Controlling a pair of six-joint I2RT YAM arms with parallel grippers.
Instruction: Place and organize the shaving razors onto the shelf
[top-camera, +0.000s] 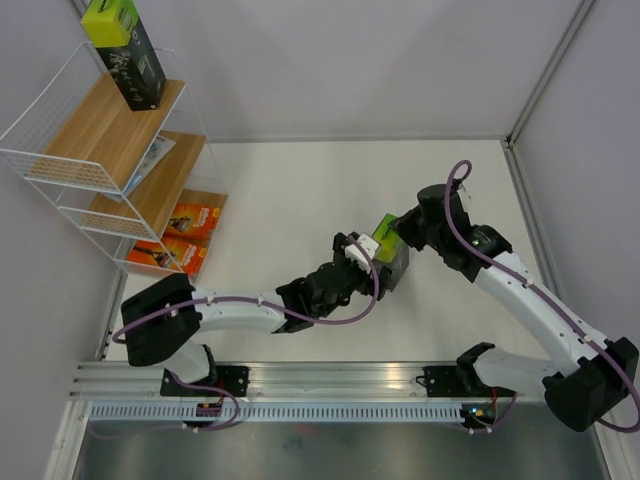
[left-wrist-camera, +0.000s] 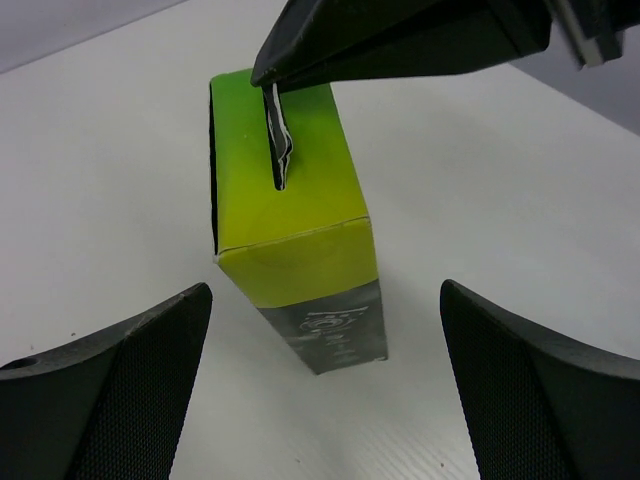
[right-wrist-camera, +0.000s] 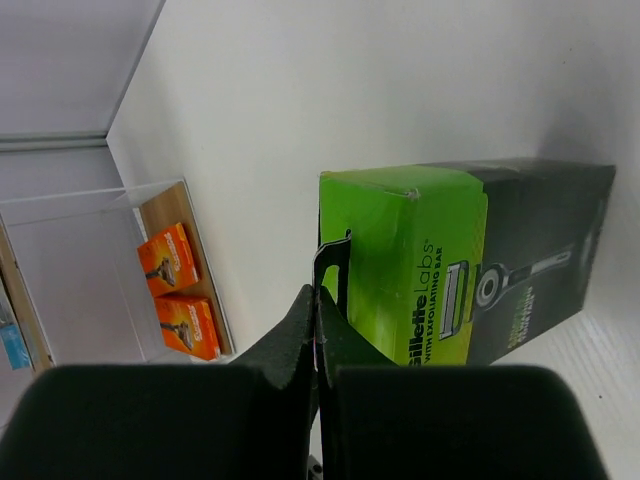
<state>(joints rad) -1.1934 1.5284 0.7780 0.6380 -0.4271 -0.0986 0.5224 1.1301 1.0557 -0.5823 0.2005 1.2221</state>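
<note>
It isn't time to close yet: my fingers don't reach the box (top-camera: 388, 246) (left-wrist-camera: 313, 268). My left gripper has to move about 6 cm outward and about 4 cm to the right first, then close on the box.
A black razor box with a lime-green top (top-camera: 388, 250) is upright at the table's middle. My right gripper (top-camera: 402, 233) is shut on its hang tab (right-wrist-camera: 333, 262); the box also shows in the right wrist view (right-wrist-camera: 450, 260). My left gripper (top-camera: 358, 250) is open, its jaws wide but still short of the box (left-wrist-camera: 300, 230) and not touching it. The shelf (top-camera: 100, 125) stands at the far left. It holds a second black-green box (top-camera: 125, 50) on the top board, the white-blue pack (top-camera: 152, 158) on the middle board, and two orange boxes (top-camera: 192, 220) (top-camera: 168, 256) on the bottom board.
The right gripper's fingers (left-wrist-camera: 400, 40) reach over the box top in the left wrist view. Grey walls close in the table at the back and right. A metal rail (top-camera: 330, 380) with the arm bases runs along the near edge.
</note>
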